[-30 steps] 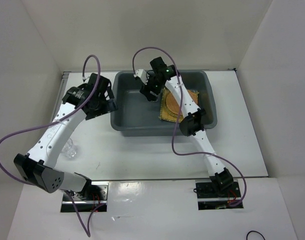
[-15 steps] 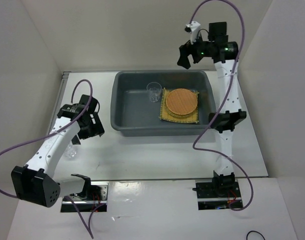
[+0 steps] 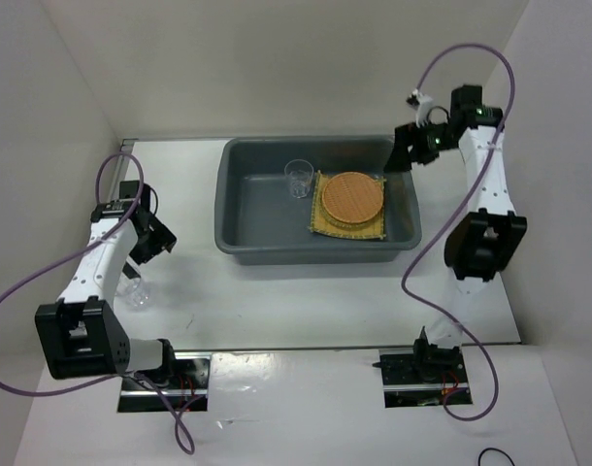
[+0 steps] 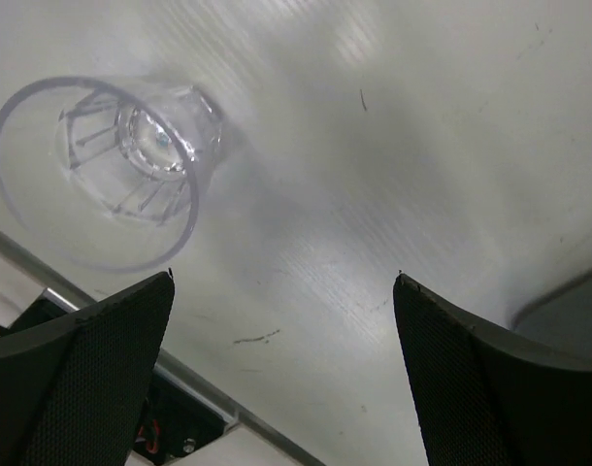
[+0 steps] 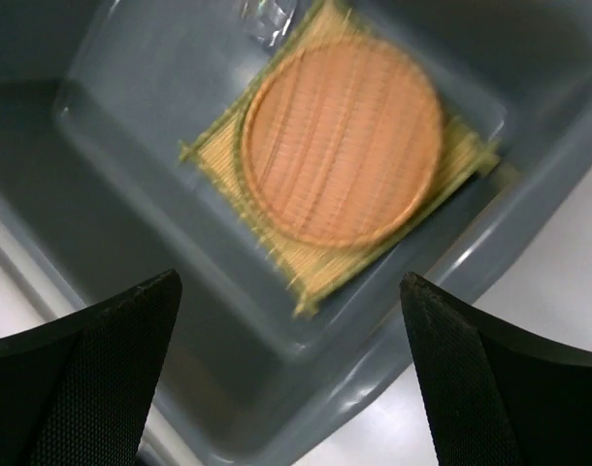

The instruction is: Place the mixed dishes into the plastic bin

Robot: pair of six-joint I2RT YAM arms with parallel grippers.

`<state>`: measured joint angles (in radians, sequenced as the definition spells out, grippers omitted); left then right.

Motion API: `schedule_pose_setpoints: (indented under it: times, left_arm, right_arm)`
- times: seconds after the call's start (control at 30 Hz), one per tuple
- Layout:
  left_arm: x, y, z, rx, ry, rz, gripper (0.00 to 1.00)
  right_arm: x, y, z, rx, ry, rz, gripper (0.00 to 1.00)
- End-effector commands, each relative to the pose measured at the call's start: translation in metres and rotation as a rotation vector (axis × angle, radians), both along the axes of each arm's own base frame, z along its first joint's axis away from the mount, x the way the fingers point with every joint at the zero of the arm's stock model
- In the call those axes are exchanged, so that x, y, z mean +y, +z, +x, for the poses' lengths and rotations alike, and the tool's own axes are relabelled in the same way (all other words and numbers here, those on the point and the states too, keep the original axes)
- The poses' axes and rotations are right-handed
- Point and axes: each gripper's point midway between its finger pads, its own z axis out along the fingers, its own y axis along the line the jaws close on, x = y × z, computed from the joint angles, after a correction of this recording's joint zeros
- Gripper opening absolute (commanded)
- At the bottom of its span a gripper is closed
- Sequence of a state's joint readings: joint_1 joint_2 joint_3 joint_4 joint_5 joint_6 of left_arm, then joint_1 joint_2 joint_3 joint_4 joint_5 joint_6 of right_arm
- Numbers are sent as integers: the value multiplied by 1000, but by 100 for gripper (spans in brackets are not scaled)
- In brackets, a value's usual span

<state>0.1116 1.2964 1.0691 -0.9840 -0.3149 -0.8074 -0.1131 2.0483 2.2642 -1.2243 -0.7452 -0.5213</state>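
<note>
The cup's base needs to stay free to stand upright in the bin (image 3: pixel 262 209). My left gripper will pinch the clear glass cup's side at the rim (image 3: pixel 144 284) from above next.
The grey-blue plastic bin (image 3: pixel 262 209) stands at the table's back middle. In it lie the square yellow mat (image 3: pixel 322 225) with the orange-brown disc (image 3: pixel 352 197) on top, and a clear glass cup (image 3: pixel 298 179) stands upright beside them. A second clear glass cup (image 3: pixel 133 289) stands on the table at the near left. My left gripper (image 3: pixel 147 241) is open and empty just above that cup (image 4: pixel 107 165). My right gripper (image 3: pixel 405 155) is open and empty over the bin's right rim (image 5: pixel 451 320), looking down on the disc (image 5: pixel 343 150) and mat (image 5: pixel 346 267).
White walls enclose the table on the left, back and right. The table's front edge with a metal strip (image 4: pixel 209 383) lies close under the left gripper. The arm bases (image 3: pixel 417 369) sit at the near edge.
My right gripper let go of a glass cup in the bin, rose out and swung to the right rim. My left arm drew back toward the cup at the near left.
</note>
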Motion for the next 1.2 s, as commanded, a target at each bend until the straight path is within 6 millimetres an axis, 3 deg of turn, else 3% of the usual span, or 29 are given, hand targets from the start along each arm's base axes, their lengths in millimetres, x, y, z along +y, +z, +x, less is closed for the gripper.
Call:
schedule_pose_setpoints:
  times: [0.0, 0.03, 0.07, 0.1, 0.13, 0.2, 0.3, 0.4, 0.47, 0.63, 0.73, 0.77, 0.8, 0.87, 0.93, 1.03, 1.1, 1.17]
  left_arm:
    - [9, -16, 12, 10, -7, -7, 100]
    - [15, -19, 13, 19, -4, 10, 100]
    - [21, -21, 15, 22, 7, 12, 100]
    - [25, -25, 13, 42, 11, 20, 100]
    - [25, -27, 15, 42, 11, 20, 100]
    - [31, -30, 16, 47, 17, 13, 100]
    - [32, -42, 17, 77, 16, 7, 100]
    - [32, -48, 18, 95, 8, 5, 100]
    - [31, -57, 14, 128, 7, -2, 100]
    - [30, -65, 18, 141, -5, -14, 94]
    - [30, -68, 17, 154, -15, -15, 59]
    - [32, -67, 17, 156, -13, -6, 41]
    - [32, -67, 17, 156, -13, -6, 14]
    - [35, -59, 23, 128, -10, 10, 0]
    - [37, -47, 27, 96, -29, 23, 0]
    - [38, 11, 55, -91, -43, 45, 0]
    - [15, 82, 89, -361, -125, -1, 0]
    - [-14, 135, 119, -585, -254, -69, 0]
  right_arm:
    - [-2, 27, -30, -172, 20, 22, 98]
    - [3, -10, -50, -98, 17, 53, 98]
    - [5, -12, -59, -131, 12, 53, 98]
    - [6, 17, -68, -277, 12, 35, 98]
    - [15, -14, -87, -220, 25, 45, 98]
    - [11, -39, -104, -197, -4, -13, 98]
    - [4, -74, -116, -142, -35, -74, 98]
    - [-14, -101, -116, -130, -131, -152, 98]
    - [-14, -118, -125, -60, -205, -120, 98]
    - [-4, -119, -132, -49, -275, -23, 98]
    - [-10, -121, -130, -74, -282, -62, 98]
    - [-15, -123, -128, -85, -300, -81, 98]
    - [-15, -126, -129, -83, -300, -81, 98]
    - [-12, -123, -128, -95, -298, -64, 98]
    - [-12, -122, -127, -98, -305, -58, 98]
    - [-12, -124, -127, -98, -305, -58, 98]
    - [-5, -126, -131, -88, -277, -29, 98]
    - [1, -120, -131, -102, -244, -6, 98]
